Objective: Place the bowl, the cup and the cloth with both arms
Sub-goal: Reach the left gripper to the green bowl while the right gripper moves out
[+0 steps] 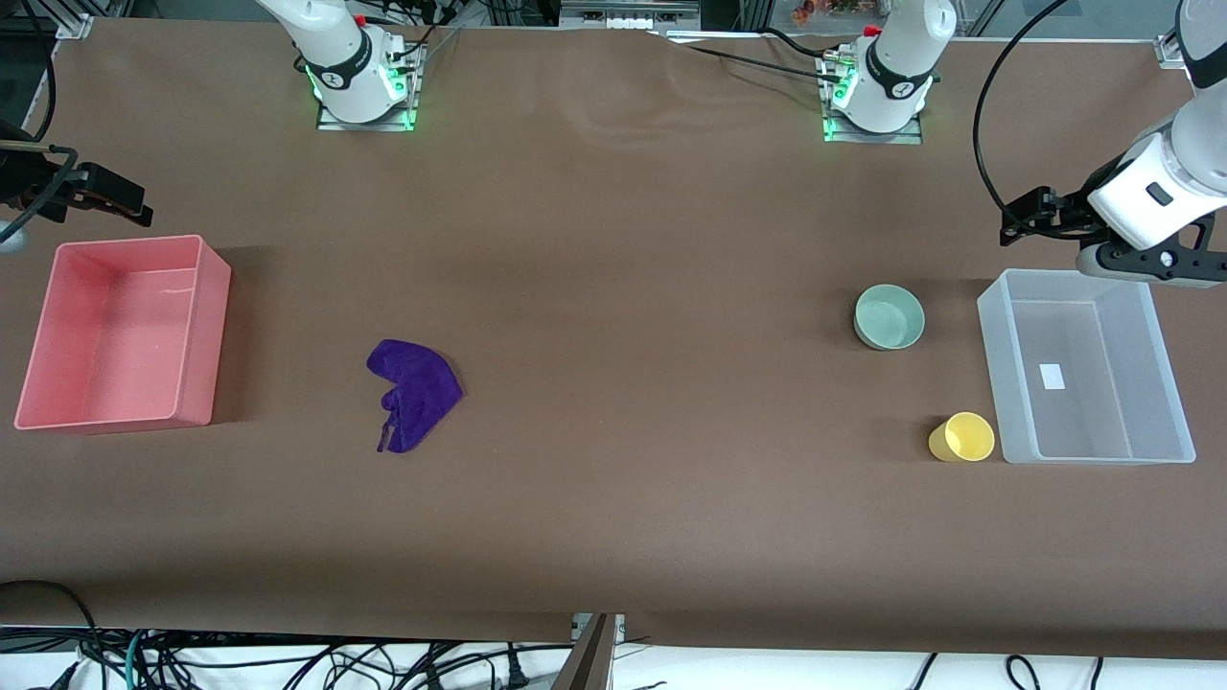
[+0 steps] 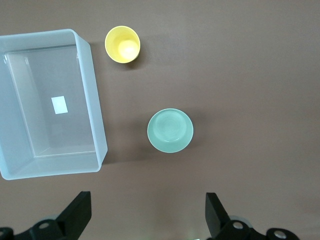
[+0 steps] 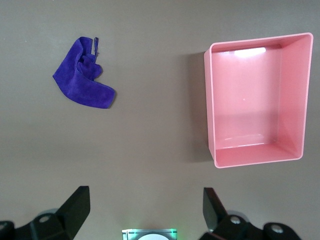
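The green bowl should go in the clear bin, so my left gripper needs to reach it and grab it.
The mint-green bowl (image 1: 890, 317) stands on the brown table toward the left arm's end, beside a clear bin; it also shows in the left wrist view (image 2: 170, 130). The yellow cup (image 1: 962, 437) stands nearer to the front camera than the bowl, close to the same bin, and shows in the left wrist view (image 2: 122, 44). The purple cloth (image 1: 414, 391) lies crumpled toward the right arm's end and shows in the right wrist view (image 3: 82, 80). My left gripper (image 1: 1021, 218) (image 2: 148, 200) is open and empty, high over the table by the clear bin. My right gripper (image 1: 129, 206) (image 3: 146, 195) is open and empty, high by the pink bin.
The clear bin (image 1: 997, 364) (image 2: 95, 100) is empty but for a white label. A pink bin (image 1: 216, 326) (image 3: 209, 100) at the right arm's end is empty. The two arm bases (image 1: 364, 86) lit green stand along the table's edge farthest from the front camera.
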`<state>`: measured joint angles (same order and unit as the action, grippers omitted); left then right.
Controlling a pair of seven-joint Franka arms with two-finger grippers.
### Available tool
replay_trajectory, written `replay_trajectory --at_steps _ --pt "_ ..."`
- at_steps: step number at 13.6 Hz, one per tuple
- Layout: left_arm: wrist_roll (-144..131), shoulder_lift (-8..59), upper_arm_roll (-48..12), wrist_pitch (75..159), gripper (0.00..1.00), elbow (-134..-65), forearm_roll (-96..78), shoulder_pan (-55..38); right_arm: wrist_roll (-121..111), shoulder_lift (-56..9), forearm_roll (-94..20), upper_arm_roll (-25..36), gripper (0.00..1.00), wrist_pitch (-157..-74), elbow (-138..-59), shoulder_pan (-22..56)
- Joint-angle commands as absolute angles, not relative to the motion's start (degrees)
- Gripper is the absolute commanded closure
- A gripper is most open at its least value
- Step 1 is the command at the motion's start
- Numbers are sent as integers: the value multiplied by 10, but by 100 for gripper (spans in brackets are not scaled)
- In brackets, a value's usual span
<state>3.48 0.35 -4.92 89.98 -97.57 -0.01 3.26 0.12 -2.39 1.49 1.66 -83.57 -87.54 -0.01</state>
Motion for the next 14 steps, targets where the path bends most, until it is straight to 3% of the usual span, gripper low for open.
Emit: replay_trajectory --at_steps 1,4,7,12,14 --pt "38 0 -54 900 0 -982 10 40 -4 -27 18 16 0 -833 -864 -4" --pt "39 44 -57 906 0 -1001 11 34 -5 -27 18 16 0 -834 -862 -4" --pt "60 102 -58 983 0 -1023 20 40 -4 -32 18 13 0 -836 -860 -1" --pt "106 91 -57 1276 0 -1252 25 50 -2 -64 15 12 0 -853 -862 2" --pt "176 104 -58 1334 0 -1301 25 59 -3 -94 17 11 0 -896 -895 11"
